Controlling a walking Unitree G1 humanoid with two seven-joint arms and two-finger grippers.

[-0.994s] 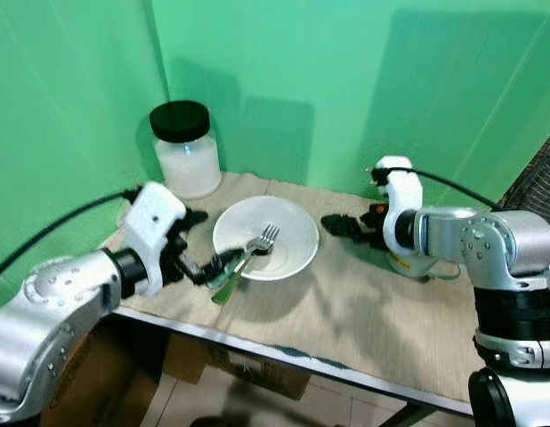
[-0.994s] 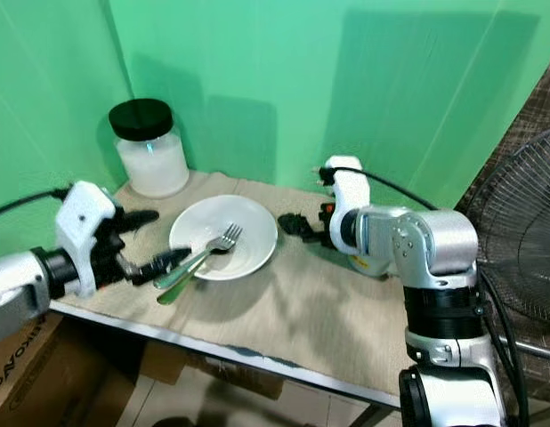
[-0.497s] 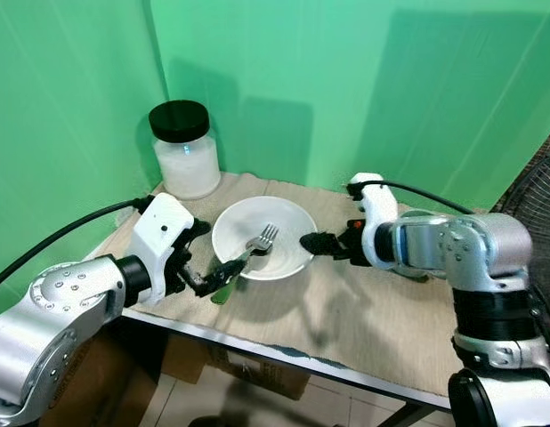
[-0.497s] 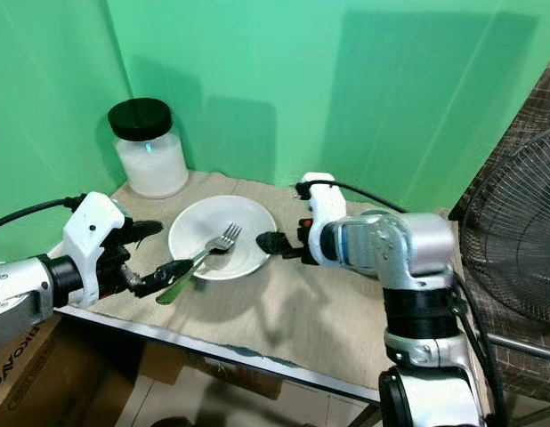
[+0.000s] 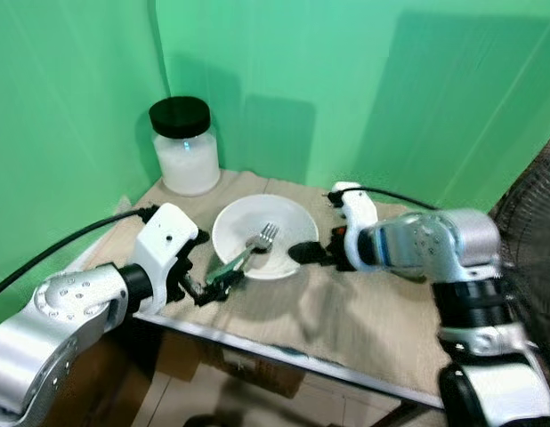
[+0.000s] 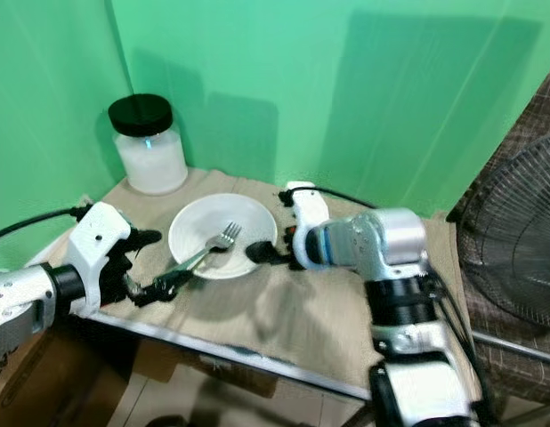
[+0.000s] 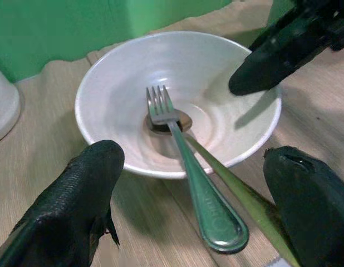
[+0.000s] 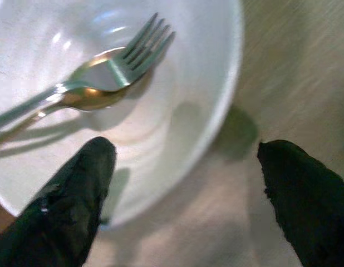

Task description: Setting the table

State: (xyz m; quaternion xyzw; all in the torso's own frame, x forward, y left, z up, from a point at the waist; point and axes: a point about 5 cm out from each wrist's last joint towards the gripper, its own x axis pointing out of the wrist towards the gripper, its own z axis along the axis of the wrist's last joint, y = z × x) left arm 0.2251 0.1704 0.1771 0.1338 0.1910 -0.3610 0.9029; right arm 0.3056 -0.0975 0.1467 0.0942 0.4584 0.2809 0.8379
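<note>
My right gripper should pick up the bowl by its thin rim (image 5: pixel 314 236) next. The bowl's round body is much wider than my open fingers.
A white bowl (image 5: pixel 279 222) stands on the beige-covered table (image 5: pixel 373 311). A fork (image 7: pixel 177 139) and a spoon (image 7: pixel 161 125) lie in it, heads in the middle, handles sticking out over the near-left rim. My left gripper (image 5: pixel 210 262) is open at the handle ends, its fingers (image 7: pixel 77 206) on either side of them without touching. My right gripper (image 5: pixel 303 253) is open at the bowl's right rim. In the right wrist view one fingertip (image 8: pixel 72 200) hangs over the bowl's inside and the other is over the cloth outside.
A glass jar with a black lid (image 5: pixel 184 147) stands at the table's back left corner by the green backdrop. A wire fan (image 5: pixel 535 200) is off to the right. The table's front edge (image 5: pixel 284 351) runs close below the left gripper, with a cardboard box beneath.
My right gripper has moved left from the table's right side to the bowl's rim. My left gripper has drawn back a little along the handles, staying open.
</note>
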